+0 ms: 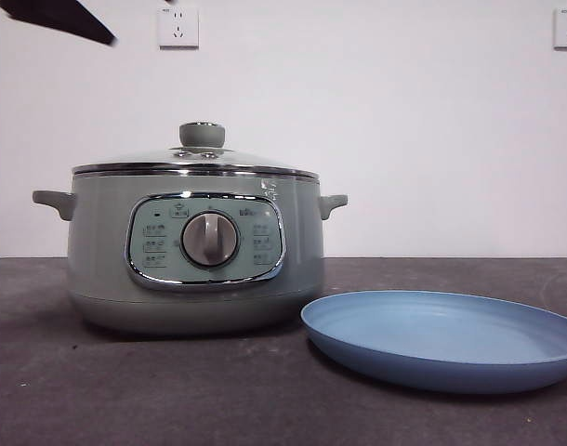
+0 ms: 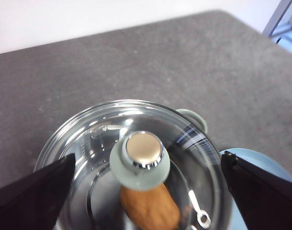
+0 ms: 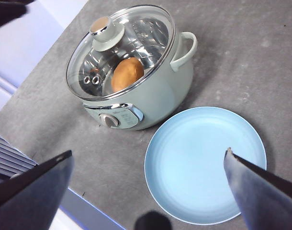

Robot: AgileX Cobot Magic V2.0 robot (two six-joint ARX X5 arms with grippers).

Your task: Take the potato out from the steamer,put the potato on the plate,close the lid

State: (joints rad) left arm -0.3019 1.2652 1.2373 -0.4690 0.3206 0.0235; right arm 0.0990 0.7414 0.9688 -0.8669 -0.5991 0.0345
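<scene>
Next, my left gripper grabs the glass lid by its knob (image 2: pixel 140 158) to open the steamer and reach the potato (image 2: pixel 151 208).
The sage-green steamer (image 1: pixel 195 251) stands on the dark table with the glass lid (image 1: pixel 195 163) closed on it. The tan-orange potato (image 3: pixel 127 74) lies inside and shows through the glass, also in the left wrist view (image 2: pixel 148 208). The light-blue plate (image 1: pixel 441 339) lies empty beside the steamer. My left gripper (image 2: pixel 147 158) is open and hangs above the lid's knob (image 2: pixel 140 160), clear of it. My right gripper (image 3: pixel 148 152) is open and empty, high above the table, clear of the steamer (image 3: pixel 136 91) and the plate (image 3: pixel 206 163).
A black arm tip (image 1: pixel 56 19) shows at the top left corner of the front view. The white wall behind carries two sockets (image 1: pixel 178 26). The steamer's side handle (image 3: pixel 184 48) sticks out towards bare grey table.
</scene>
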